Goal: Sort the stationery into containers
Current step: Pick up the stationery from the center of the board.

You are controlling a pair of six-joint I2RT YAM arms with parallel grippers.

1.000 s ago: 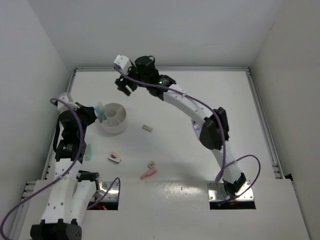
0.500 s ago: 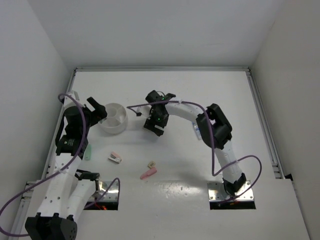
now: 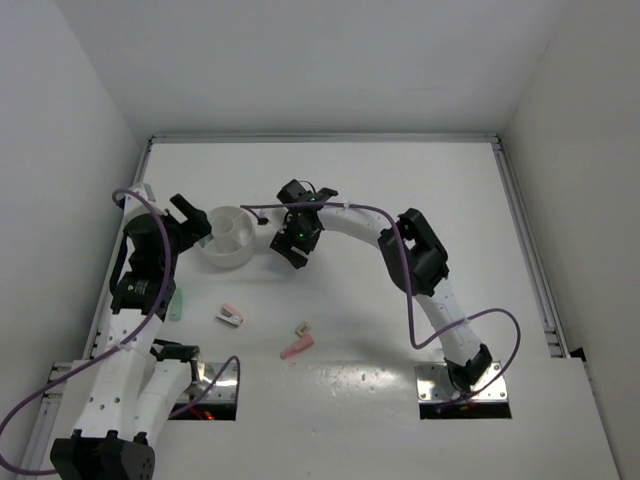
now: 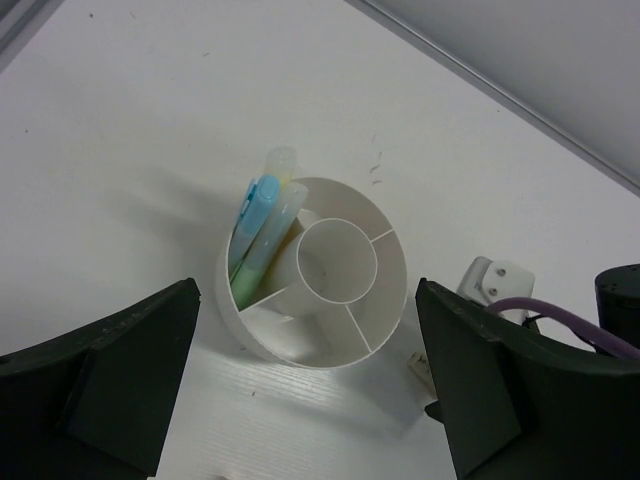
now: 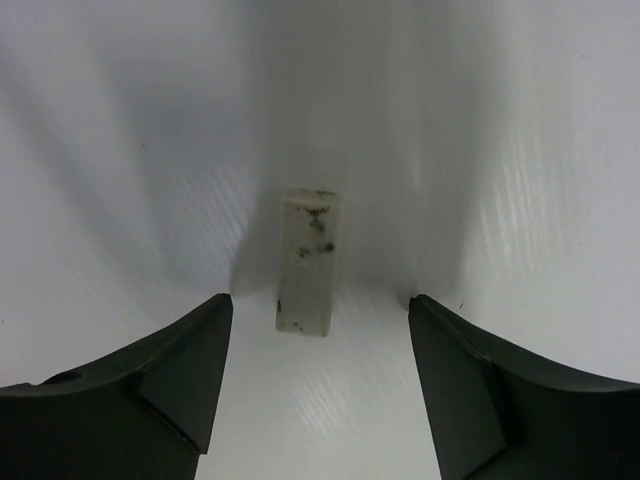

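I should use my right gripper to grab the speckled off-white block (image 5: 311, 262) by its long sides. Then the ends of the block stay free to go into a section of the bowl.
The white divided bowl (image 3: 230, 256) (image 4: 403, 290) stands at the left. Its left compartment holds a light-blue stick (image 4: 259, 218) with a green and a yellowish one beside it. My left gripper (image 3: 196, 222) (image 4: 310, 400) hovers open just left of the bowl, with nothing in it. My right gripper (image 3: 291, 247) (image 5: 320, 305) is low over the table just right of the bowl, open. A speckled off-white block (image 5: 311, 262) lies flat between its fingertips, apart from both. Loose on the table are a green stick (image 3: 178, 303), a pink-white stapler-like piece (image 3: 231, 316), a tan block (image 3: 302, 328) and a pink stick (image 3: 297, 347).
White walls close in the table at the left, back and right. A raised rail (image 3: 520, 220) runs along the right edge. The right arm's purple cable (image 3: 350, 208) arcs over the middle, and its white wrist part (image 4: 495, 281) shows beside the bowl.
My left gripper has let the light-blue stick go into the bowl and opened. My right arm swung from the back wall down to the block beside the bowl.
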